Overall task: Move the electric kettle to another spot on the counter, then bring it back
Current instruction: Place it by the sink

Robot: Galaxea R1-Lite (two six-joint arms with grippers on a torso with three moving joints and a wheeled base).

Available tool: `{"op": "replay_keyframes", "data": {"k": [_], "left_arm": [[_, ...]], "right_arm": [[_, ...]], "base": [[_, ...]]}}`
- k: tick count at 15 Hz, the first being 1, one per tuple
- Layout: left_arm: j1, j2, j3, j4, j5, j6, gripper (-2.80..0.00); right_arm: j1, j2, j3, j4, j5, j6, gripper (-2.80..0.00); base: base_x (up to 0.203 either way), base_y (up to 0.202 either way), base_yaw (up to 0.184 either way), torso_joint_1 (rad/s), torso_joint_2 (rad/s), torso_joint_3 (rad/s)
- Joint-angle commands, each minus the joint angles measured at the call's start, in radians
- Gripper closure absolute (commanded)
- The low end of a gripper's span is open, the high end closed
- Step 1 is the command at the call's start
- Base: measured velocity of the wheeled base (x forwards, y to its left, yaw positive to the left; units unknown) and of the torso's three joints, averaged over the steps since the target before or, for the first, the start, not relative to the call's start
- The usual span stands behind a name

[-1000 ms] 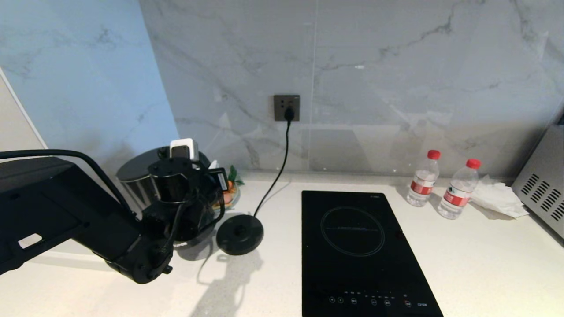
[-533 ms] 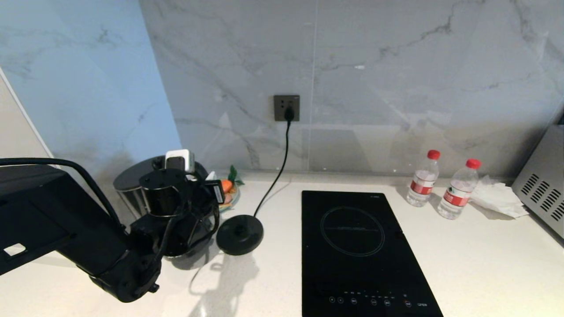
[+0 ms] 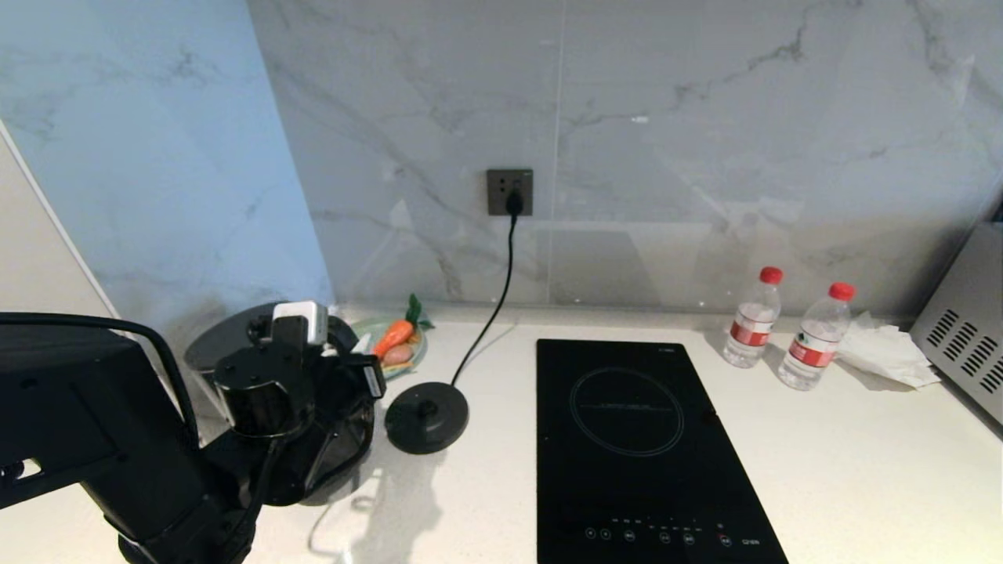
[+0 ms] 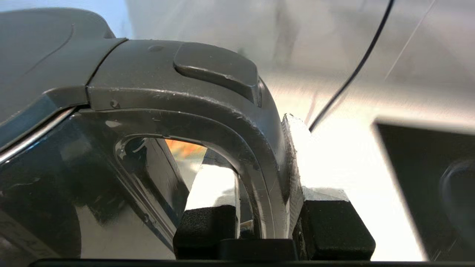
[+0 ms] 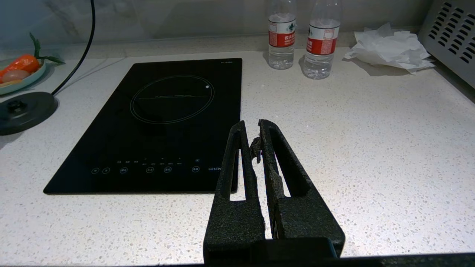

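The kettle hangs above the off-white counter beside the round power base. My left gripper needs to move the kettle about 8 cm away from the power base and lower it about 6 cm onto the counter before it opens.
The glossy black electric kettle [image 3: 213, 345] is at the left end of the counter [image 3: 862, 462], just left of its round power base [image 3: 427, 410] and off it. My left gripper [image 3: 337, 392] covers most of the kettle in the head view. In the left wrist view the left gripper [image 4: 256, 163] is shut on the kettle's loop handle [image 4: 256, 122], one finger inside the loop and one outside. Whether the kettle's foot touches the counter is hidden. My right gripper [image 5: 250, 128] hangs shut and empty over the counter beside the hob [image 5: 163, 122].
The base's cord [image 3: 495, 301] runs up to a wall socket [image 3: 509, 191]. A plate with a carrot [image 3: 392, 343] sits behind the kettle. Two water bottles [image 3: 752, 319] and crumpled tissue [image 3: 885, 352] stand at the back right, beside a grey appliance [image 3: 968, 337].
My left arm has carried the kettle leftward and nearer to me, away from the power base, uncovering the carrot plate. The grip on the handle is unchanged.
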Motion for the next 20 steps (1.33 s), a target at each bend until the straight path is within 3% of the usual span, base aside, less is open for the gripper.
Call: {"op": "replay_keyframes", "data": {"k": [1,6,9,20], "left_arm": [[0.000,0.014,0.064,-0.009,0.006,-0.007,0.00],[0.001,0.004,0.141,-0.009,0.031,-0.042,0.00],[0.003,0.007,0.169,-0.010,0.091,-0.050,0.00],[0.027,-0.036,0.315,-0.009,0.092,-0.147,0.00]], "right_arm": [[0.000,0.000,0.000,0.000,0.000,0.000,0.00],[0.000,0.000,0.000,0.000,0.000,0.000,0.00],[0.000,0.000,0.000,0.000,0.000,0.000,0.00],[0.000,0.000,0.000,0.000,0.000,0.000,0.00]], "base": [[0.000,0.000,0.000,0.000,0.00,0.000],[0.000,0.000,0.000,0.000,0.00,0.000],[0.000,0.000,0.000,0.000,0.00,0.000],[0.000,0.000,0.000,0.000,0.00,0.000]]}}
